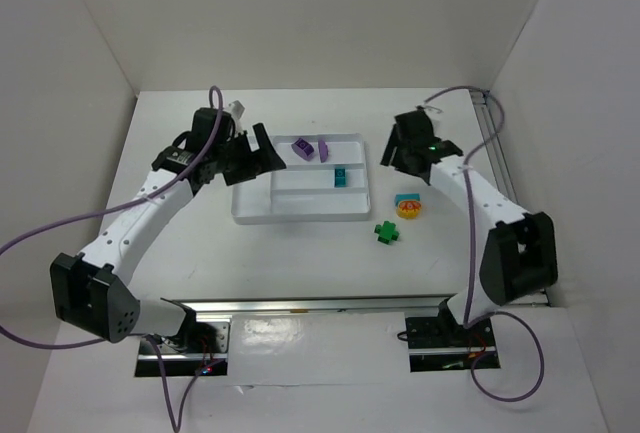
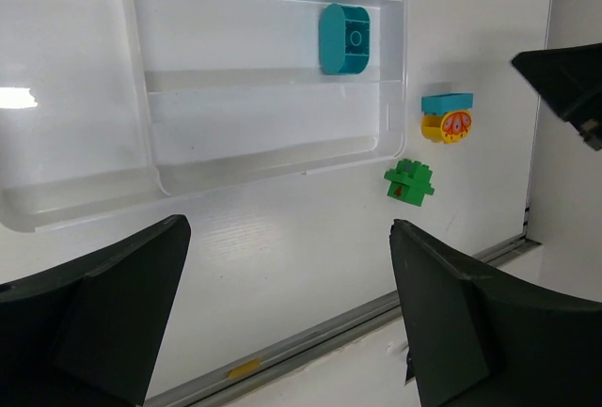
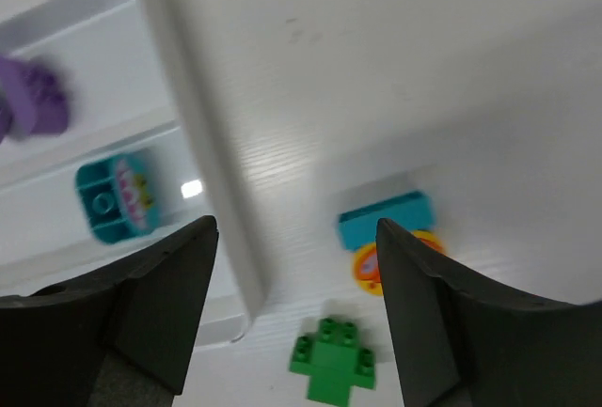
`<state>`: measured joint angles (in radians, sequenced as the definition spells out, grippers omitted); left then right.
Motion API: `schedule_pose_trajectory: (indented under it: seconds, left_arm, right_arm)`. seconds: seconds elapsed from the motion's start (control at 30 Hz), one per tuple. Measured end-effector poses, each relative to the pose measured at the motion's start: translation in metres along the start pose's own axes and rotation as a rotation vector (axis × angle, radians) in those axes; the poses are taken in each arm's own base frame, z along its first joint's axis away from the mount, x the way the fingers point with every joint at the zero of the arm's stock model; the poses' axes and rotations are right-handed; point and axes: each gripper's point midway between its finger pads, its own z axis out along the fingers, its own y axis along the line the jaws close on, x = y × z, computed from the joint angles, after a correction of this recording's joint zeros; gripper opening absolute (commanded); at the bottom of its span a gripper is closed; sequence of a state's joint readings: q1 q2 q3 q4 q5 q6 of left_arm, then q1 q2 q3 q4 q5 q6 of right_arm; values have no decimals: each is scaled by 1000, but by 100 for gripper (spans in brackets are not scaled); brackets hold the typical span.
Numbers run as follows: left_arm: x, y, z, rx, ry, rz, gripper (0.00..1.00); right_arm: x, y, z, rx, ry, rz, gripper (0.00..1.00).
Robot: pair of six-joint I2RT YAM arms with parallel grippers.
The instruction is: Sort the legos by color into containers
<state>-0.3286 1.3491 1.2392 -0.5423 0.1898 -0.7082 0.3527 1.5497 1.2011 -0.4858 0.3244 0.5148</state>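
My right gripper grabs the yellow-with-red piece by its rounded ends next, leaving the cyan piece free to be pulled off.
The white tray (image 1: 290, 205) lies mid-table with three long sections. Two purple legos (image 1: 303, 148) lie in its far section and a cyan lego (image 1: 341, 175) in the middle one. A yellow piece topped with a cyan piece (image 1: 408, 205) and a green lego (image 1: 387, 232) lie on the table right of the tray. My left gripper (image 1: 268, 156) is open and empty over the tray's left end. My right gripper (image 1: 395, 158) is open and empty above the table, right of the tray (image 3: 188, 125); the right wrist view shows the green lego (image 3: 332, 360) and the yellow piece (image 3: 390, 228) below it.
White walls close in the table at the back and both sides. A metal rail (image 1: 300, 305) runs along the near edge, also in the left wrist view (image 2: 329, 332). Another rail (image 1: 490, 143) runs along the right wall. Purple cables hang from both arms.
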Motion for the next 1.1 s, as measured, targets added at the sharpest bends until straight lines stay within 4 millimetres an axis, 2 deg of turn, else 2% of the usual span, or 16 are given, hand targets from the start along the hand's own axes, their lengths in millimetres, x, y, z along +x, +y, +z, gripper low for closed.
schedule_pose_trajectory:
  seconds: [0.07,0.1,0.13,0.17,0.23,0.3,0.37,0.57,0.7,0.83,0.93,0.97,1.07,1.1]
  left_arm:
    - [0,-7,1,7,2,15,100]
    - [0,-10,2,9,4,22,100]
    - [1,-13,4,12,8,28,100]
    - [3,-15,6,10,13,33,100]
    - [7,-15,11,-3,24,39,100]
    - [12,-14,14,-12,39,43,100]
    - [14,-13,16,-21,46,46,100]
    - [18,-11,23,-39,60,46,100]
    - [17,-13,28,-42,68,50,100]
    - [12,-17,32,-43,71,53,100]
    - [9,-19,33,-45,73,54,100]
    - [8,-20,33,-46,75,55,100]
    - [5,-21,37,-51,82,58,100]
    - [4,-21,38,-52,84,65,100]
  right_arm:
    - [-10,-42,-6,75,-17,85,76]
    - [-9,-57,-6,103,-13,112,78]
    - [-4,-71,-4,134,2,131,78]
    - [5,-82,-1,158,29,136,83]
    - [35,-91,4,169,110,113,87]
    - [64,-95,4,164,191,74,88]
    - [82,-96,3,150,248,43,88]
    - [97,-92,8,103,311,-16,89]
    - [109,-94,17,110,357,-65,99]
    - [117,-95,23,113,379,-127,99]
    - [115,-91,29,90,364,-152,94]
    - [113,-89,31,84,356,-155,84]
    - [109,-85,39,67,334,-164,72]
    - [108,-85,41,65,328,-165,71]
